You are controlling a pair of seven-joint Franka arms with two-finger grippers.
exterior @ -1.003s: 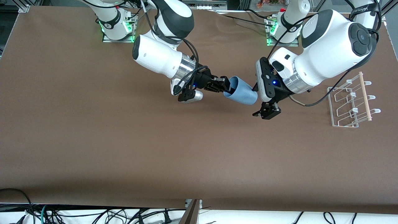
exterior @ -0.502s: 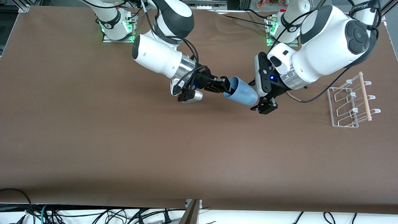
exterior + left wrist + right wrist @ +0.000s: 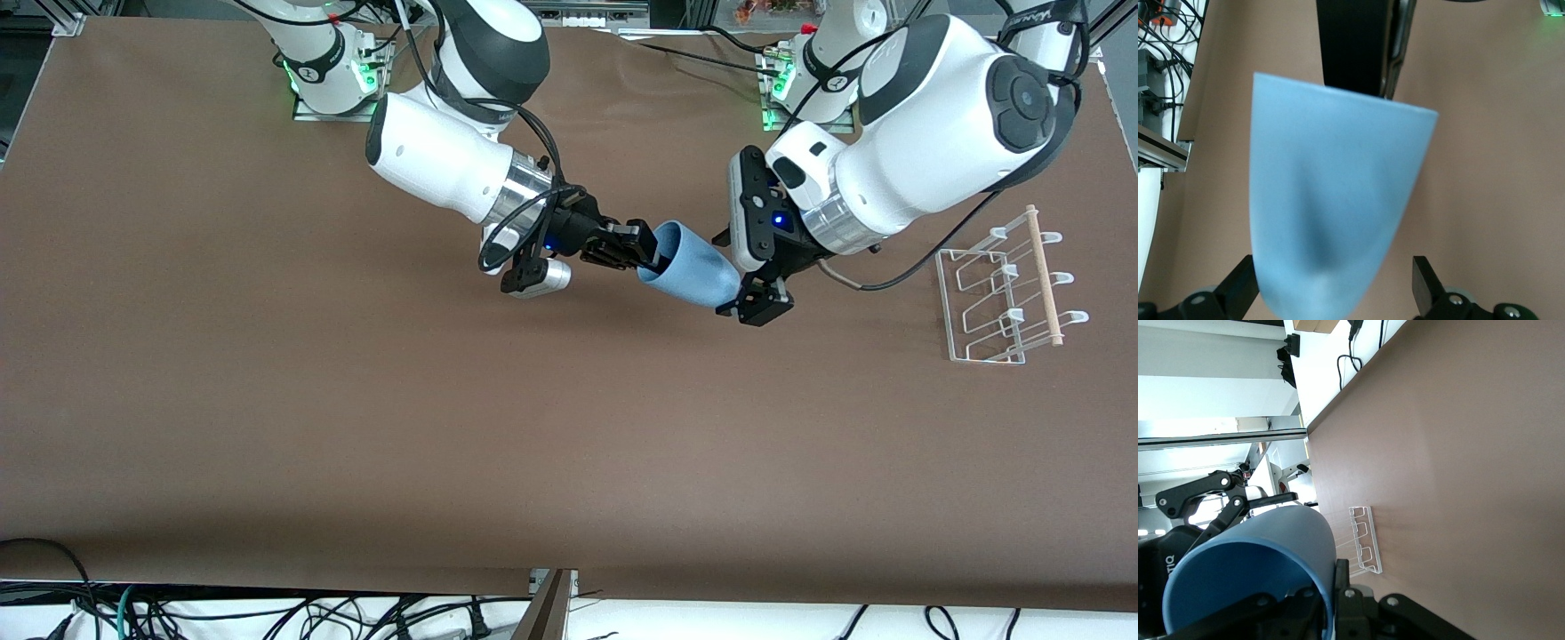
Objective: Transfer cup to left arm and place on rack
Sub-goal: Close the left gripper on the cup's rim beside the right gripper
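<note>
Next, my left gripper takes hold of the light-blue cup by its closed end to put the cup on the rack.
The light-blue cup hangs on its side in the air over the middle of the table. My right gripper is shut on the cup's rim, one finger inside and one outside, as the right wrist view shows. My left gripper is open around the cup's closed end. In the left wrist view the cup fills the space between the left gripper's fingers, with a gap on one side. The white wire rack with its wooden rod stands at the left arm's end of the table.
The brown table is bare round the arms. The rack also shows in the right wrist view, with the left gripper past the cup. Cables lie along the table's near edge.
My left gripper has moved in toward the cup and now straddles its closed end. The right arm has shifted slightly with the cup.
</note>
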